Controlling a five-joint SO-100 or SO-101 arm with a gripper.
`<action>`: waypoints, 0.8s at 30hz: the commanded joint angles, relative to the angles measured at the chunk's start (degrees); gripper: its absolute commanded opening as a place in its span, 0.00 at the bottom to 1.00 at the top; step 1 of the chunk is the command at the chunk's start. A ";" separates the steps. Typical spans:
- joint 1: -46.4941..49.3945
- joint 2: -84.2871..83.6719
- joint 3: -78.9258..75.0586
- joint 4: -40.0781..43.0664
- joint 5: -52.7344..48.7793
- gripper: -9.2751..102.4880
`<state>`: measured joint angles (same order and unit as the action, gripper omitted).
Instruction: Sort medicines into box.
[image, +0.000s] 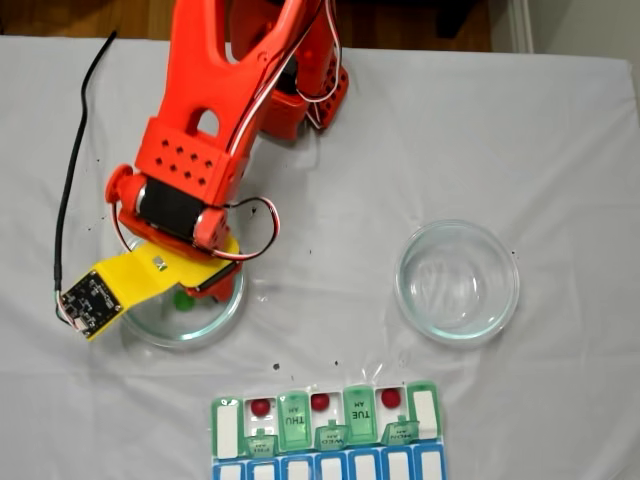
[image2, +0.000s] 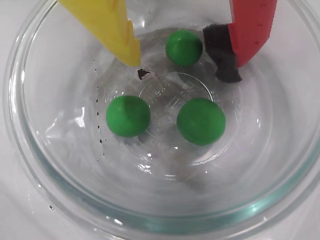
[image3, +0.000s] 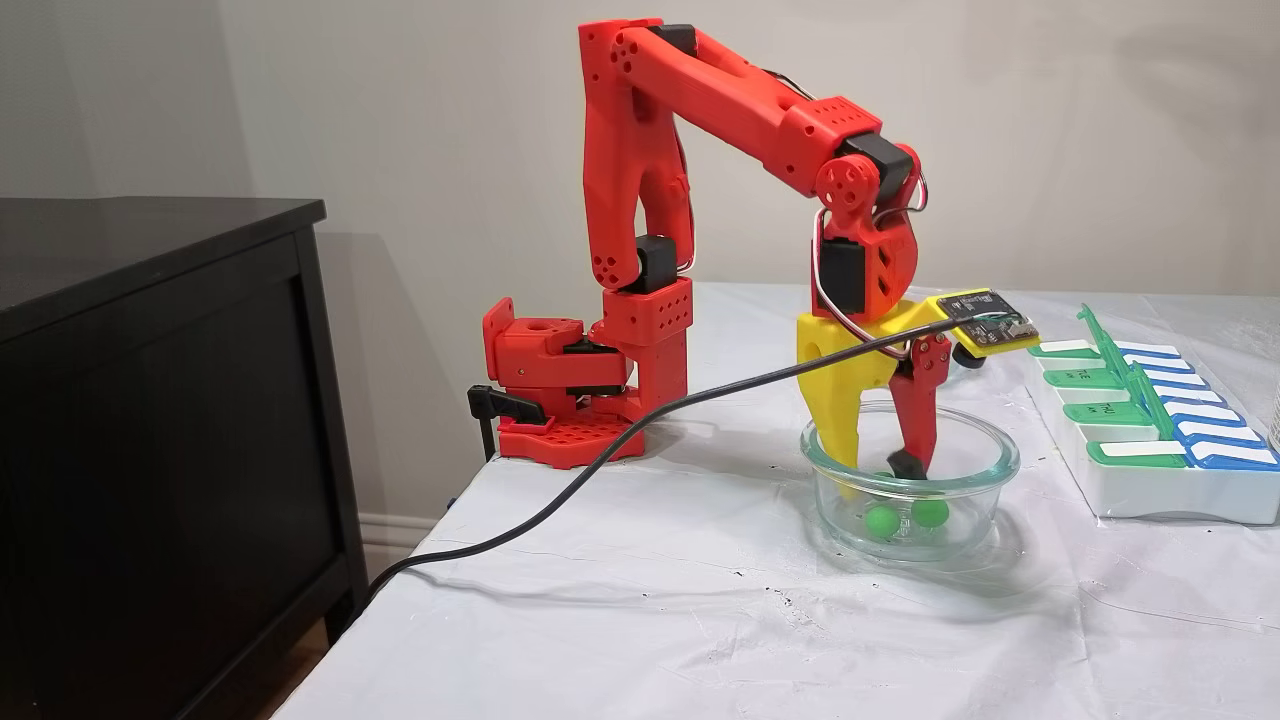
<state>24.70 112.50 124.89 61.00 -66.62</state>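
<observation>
I need to grab the green medicine ball (image: 184, 299) at the top by its round body next, so that I can sort the medicines into the box (image: 300, 425).
Three green medicines lie in a clear glass dish (image2: 260, 170): one (image2: 184, 47) at the top, one (image2: 128, 116) at the left, one (image2: 201, 121) at the right. My gripper (image2: 181, 64) is open and lowered into the dish, its yellow finger (image2: 120, 30) and red finger (image2: 247, 30) on either side of the top ball, apart from it. A fixed view shows the gripper (image3: 880, 462) inside the dish (image3: 990, 455) above the green balls (image3: 880, 520). The box (image: 300, 425) holds three red medicines (image: 320, 402) in open compartments.
A second glass dish (image: 458, 282) stands empty right of the arm. The arm's base (image3: 560, 400) sits at the table's far edge, and a black cable (image3: 600, 460) runs over the white cloth. A dark cabinet (image3: 150, 400) stands beside the table.
</observation>
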 joint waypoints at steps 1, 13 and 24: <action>-0.88 -0.62 -2.90 1.32 0.62 0.31; -1.93 -12.39 -16.96 13.71 4.13 0.26; -2.99 -16.17 -23.03 18.81 6.68 0.23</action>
<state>22.94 96.42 104.85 77.78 -60.21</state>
